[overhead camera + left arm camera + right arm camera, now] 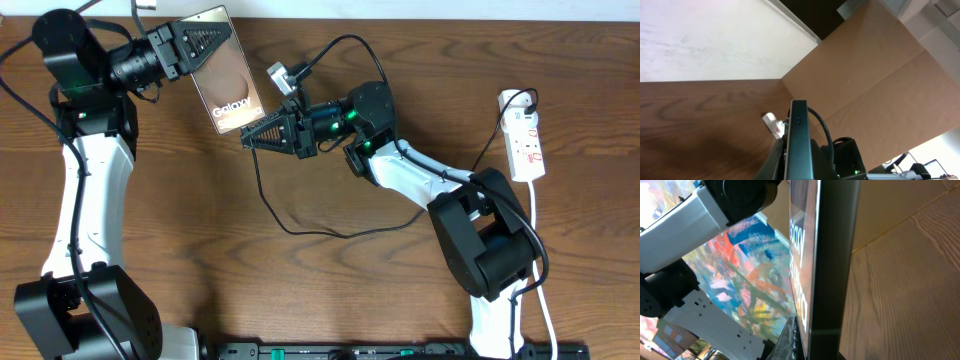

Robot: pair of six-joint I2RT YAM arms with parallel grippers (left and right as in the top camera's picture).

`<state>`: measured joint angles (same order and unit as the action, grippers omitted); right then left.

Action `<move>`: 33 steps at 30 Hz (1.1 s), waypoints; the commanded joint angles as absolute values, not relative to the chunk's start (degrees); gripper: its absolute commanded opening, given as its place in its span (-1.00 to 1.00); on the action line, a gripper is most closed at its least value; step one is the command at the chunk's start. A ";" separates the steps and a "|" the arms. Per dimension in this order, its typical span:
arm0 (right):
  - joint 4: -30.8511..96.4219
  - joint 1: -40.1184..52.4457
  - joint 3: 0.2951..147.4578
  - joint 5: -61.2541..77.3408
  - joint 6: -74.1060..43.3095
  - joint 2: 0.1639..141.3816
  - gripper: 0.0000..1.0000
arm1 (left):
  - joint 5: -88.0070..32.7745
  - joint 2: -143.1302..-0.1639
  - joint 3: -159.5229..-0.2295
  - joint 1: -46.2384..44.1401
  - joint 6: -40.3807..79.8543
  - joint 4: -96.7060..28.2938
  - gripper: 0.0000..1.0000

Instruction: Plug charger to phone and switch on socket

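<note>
The fingers of my right gripper around the charger [256,168] are flush against the middle of the phone's lower edge [242,124], so it needs to let go of the charger now.
The phone [225,68], with a brownish screen and white "Galaxy" text, is held off the table at the back left. My left gripper [197,45] is shut on its upper edge. The phone shows edge-on in the left wrist view [799,142] and in the right wrist view [835,270]. My right gripper [250,136] points left with its tip at the phone's lower edge. It is shut on the end of the charger, and the plug tip is hidden. The thin black charger cable [300,231] runs down from it and curves right to the white socket [527,140] at the right edge.
A black plug sits in the top of the socket, whose white cord [541,280] trails toward the front edge. A thicker black arm cable [345,40] loops above the right wrist. Cardboard walls stand to the left and right of the table.
</note>
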<state>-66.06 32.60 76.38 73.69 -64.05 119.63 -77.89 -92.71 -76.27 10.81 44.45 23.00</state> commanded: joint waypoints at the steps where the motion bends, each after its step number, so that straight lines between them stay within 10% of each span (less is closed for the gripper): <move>1: -66.94 32.23 77.69 64.60 -64.23 119.26 -0.98 | -82.54 -92.49 -76.29 9.80 43.68 22.83 -0.85; 5: -66.89 32.23 77.69 64.64 -64.25 119.26 -0.83 | -82.54 -92.49 -76.29 9.82 43.68 22.83 -0.85; 16: -66.87 32.23 77.69 65.14 -64.25 119.26 0.99 | -82.50 -92.49 -76.29 9.82 43.68 22.85 -0.85; 33: -66.92 29.76 77.69 67.26 -65.36 119.26 0.99 | -77.95 -92.49 -76.29 16.45 43.75 20.34 -0.85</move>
